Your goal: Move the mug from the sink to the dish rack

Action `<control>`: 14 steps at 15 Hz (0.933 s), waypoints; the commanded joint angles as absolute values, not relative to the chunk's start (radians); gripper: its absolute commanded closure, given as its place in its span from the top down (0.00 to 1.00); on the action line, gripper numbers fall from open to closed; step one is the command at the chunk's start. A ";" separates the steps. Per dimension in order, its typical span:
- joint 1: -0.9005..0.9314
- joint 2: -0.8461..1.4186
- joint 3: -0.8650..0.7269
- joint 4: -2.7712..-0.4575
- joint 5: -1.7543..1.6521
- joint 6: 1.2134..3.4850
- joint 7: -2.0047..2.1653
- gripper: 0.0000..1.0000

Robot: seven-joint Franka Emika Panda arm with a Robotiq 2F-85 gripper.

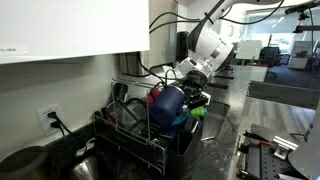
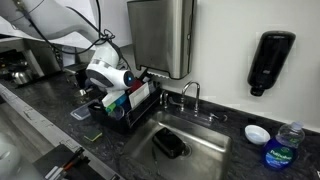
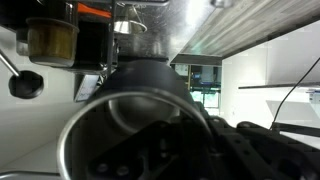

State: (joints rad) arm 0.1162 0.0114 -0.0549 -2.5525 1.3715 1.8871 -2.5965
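My gripper releases the mug now, since the dark navy mug's lower end [image 1: 160, 117] sits within the dish rack's wires beneath my fingers.
The dark navy mug [image 1: 167, 103] is held tilted on its side just above the black wire dish rack [image 1: 128, 143]. My gripper [image 1: 192, 92] is shut on its rim. In the wrist view the mug's open mouth [image 3: 125, 125] fills the lower left, with my dark fingers [image 3: 195, 150] across its rim. In an exterior view my gripper [image 2: 113, 86] hangs over the rack [image 2: 135, 112], and the mug is mostly hidden behind it. The sink [image 2: 205, 150] with its curved faucet [image 2: 192, 92] lies beside the rack.
A dark flat object [image 2: 168, 145] lies in the sink. A green item [image 1: 197, 112] and a red piece [image 1: 154, 91] show at the rack. A black soap dispenser [image 2: 272, 62], a white bowl [image 2: 257, 133] and a bottle [image 2: 285, 147] stand past the sink.
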 commanded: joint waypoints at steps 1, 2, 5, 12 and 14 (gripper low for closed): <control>0.080 0.029 -0.026 -2.536 1.389 1.886 -2.606 0.32; 0.077 0.029 -0.026 -2.536 1.388 1.884 -2.606 0.38; 0.069 0.026 -0.029 -2.541 1.380 1.876 -2.606 0.59; 0.046 0.010 -0.039 -2.551 1.359 1.870 -2.606 1.00; 0.037 0.006 -0.042 -2.554 1.354 1.867 -2.606 1.00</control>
